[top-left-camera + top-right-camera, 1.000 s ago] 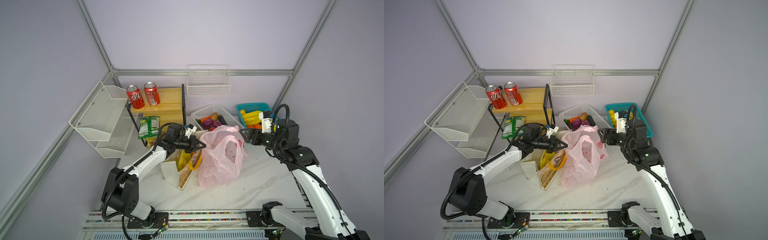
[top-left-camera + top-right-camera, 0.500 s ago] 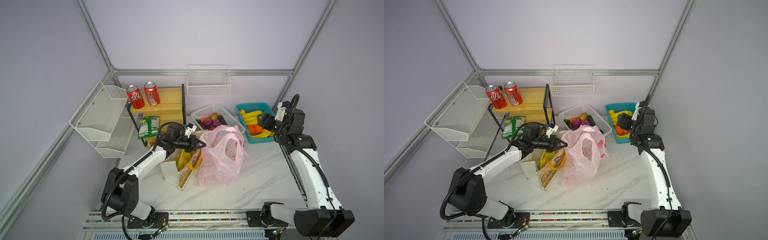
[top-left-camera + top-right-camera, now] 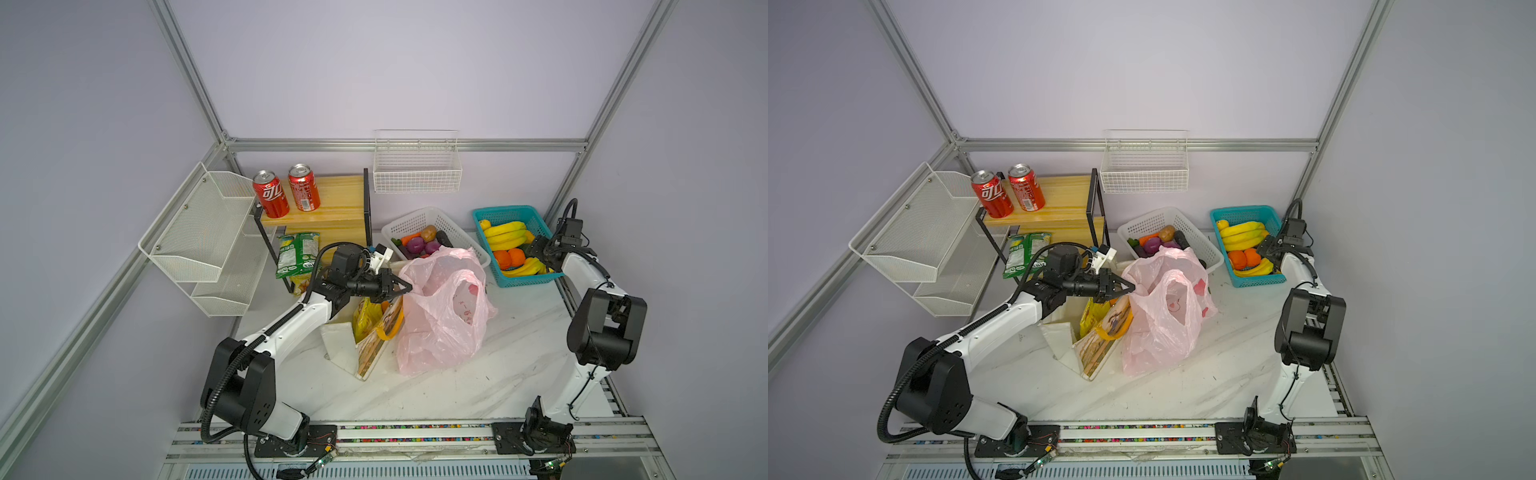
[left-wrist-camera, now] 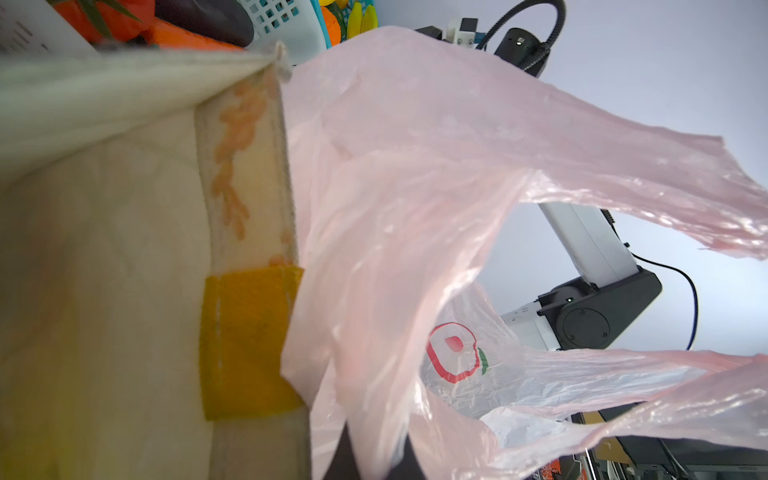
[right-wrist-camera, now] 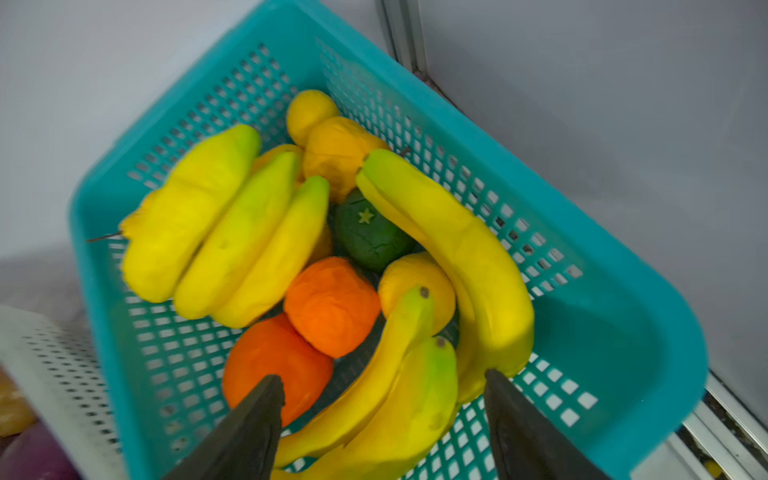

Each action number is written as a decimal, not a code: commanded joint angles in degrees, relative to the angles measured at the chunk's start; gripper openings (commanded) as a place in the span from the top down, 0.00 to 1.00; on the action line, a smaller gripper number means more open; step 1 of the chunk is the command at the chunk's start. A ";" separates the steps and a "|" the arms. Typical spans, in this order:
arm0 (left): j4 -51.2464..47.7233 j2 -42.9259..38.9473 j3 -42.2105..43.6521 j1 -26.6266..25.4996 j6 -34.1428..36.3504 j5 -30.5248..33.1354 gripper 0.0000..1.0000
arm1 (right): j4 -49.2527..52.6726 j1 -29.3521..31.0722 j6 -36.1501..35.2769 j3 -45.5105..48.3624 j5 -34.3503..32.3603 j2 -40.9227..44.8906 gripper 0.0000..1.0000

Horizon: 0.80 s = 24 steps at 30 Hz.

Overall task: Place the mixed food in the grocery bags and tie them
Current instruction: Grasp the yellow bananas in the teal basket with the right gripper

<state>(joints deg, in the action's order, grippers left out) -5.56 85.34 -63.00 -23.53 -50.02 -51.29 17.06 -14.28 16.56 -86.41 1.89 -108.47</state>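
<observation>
My right gripper should grab the nearest bananas' greenish tip end, so their other end can enter the pink bag [image 3: 440, 307].
The thin pink plastic bag [image 3: 440, 307] [image 3: 1163, 316] [image 4: 415, 208] stands open at the middle of the table, leaning on the cream tote [image 3: 340, 336] [image 3: 1065, 336] [image 4: 104, 249]. A yellow crisp packet [image 3: 363, 316] [image 3: 1090, 318] sticks out of the tote. My left gripper [image 3: 405, 286] [image 3: 1128, 286] [image 4: 376, 453] is shut on the pink bag's rim. Two round orange fruits [image 3: 509, 257] [image 3: 1244, 257] [image 5: 332, 305] lie among bananas in the teal basket [image 3: 503, 210] [image 5: 623, 332]. My right gripper [image 3: 538, 249] [image 3: 1268, 249] [image 5: 382, 378] hangs open just above them, touching nothing.
A white basket [image 3: 415, 216] of vegetables stands behind the pink bag. Two red cola cans [image 3: 286, 193] stand on the wooden shelf [image 3: 336, 199], a green crisp packet [image 3: 297, 253] below it. A white mesh rack [image 3: 199, 232] is at left, a wire basket [image 3: 415, 174] on the back wall.
My right arm has swung away from the pink bag to the back right and now hovers over the teal basket. The left gripper has held its place on the bag.
</observation>
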 commanded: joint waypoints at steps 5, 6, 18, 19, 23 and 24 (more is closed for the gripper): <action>3.32 -2.68 0.85 0.85 -0.17 -1.70 1.00 | 1.75 -2.50 -4.35 -4.12 3.09 -5.06 0.28; 3.37 -2.65 0.78 0.86 -0.17 -1.71 1.00 | 2.53 -2.48 -4.82 -4.96 3.60 -6.16 0.29; 3.63 -2.15 1.14 1.20 -0.33 -1.53 1.00 | 4.69 -2.50 -6.52 -8.92 10.75 -12.89 0.56; 3.63 -2.11 1.13 1.29 -0.26 -1.53 1.00 | 4.65 -2.46 -6.54 -8.95 11.23 -13.08 0.59; 3.67 -2.03 1.21 1.38 -0.34 -1.45 1.00 | 4.21 -2.45 -6.60 -8.96 11.64 -12.90 0.72; 3.63 -1.95 1.22 1.38 -0.39 -1.45 1.00 | 4.21 -2.48 -6.61 -9.09 11.25 -12.27 0.75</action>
<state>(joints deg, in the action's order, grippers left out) -3.95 84.62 -63.00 -22.83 -50.22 -51.88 19.18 -16.86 10.52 -94.43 12.36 -121.08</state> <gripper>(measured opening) 0.047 0.279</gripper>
